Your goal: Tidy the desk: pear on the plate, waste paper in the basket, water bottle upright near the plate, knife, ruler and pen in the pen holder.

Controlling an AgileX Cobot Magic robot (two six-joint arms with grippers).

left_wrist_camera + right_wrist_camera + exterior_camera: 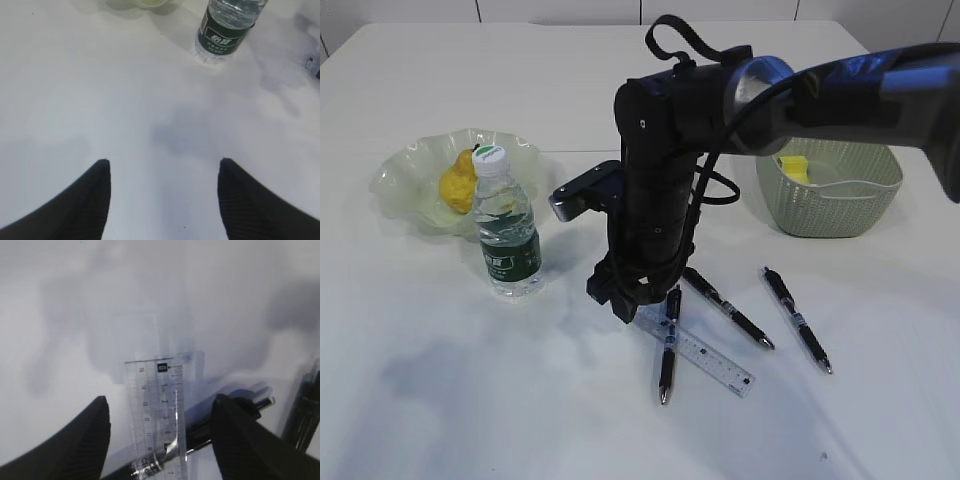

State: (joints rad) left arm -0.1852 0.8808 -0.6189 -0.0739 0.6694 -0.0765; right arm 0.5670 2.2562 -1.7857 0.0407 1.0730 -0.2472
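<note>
The transparent ruler lies across a black pen (668, 355), so the right gripper next takes the ruler by its loose end (648, 321), where both fingers have room.
The yellow pear (460, 182) lies on the pale green plate (410, 170). Beside the plate the water bottle (507, 230) stands upright, and its label (225, 30) shows in the left wrist view. A yellow scrap, seemingly the waste paper (793, 168), sits in the basket (830, 190). The clear ruler (705, 355) lies flat across a black pen (667, 345). My right gripper (625, 300) hangs open just over them, with the ruler (160, 410) lying between its fingers, touching neither. My left gripper (164, 162) is open over bare desk. Knife and pen holder are out of view.
Two more black pens (728, 308) (798, 320) lie on the white desk (440, 400) to the right of the ruler. One dark pen (307, 410) lies close to the right finger. The right arm (840, 90) reaches in from the upper right across the middle.
</note>
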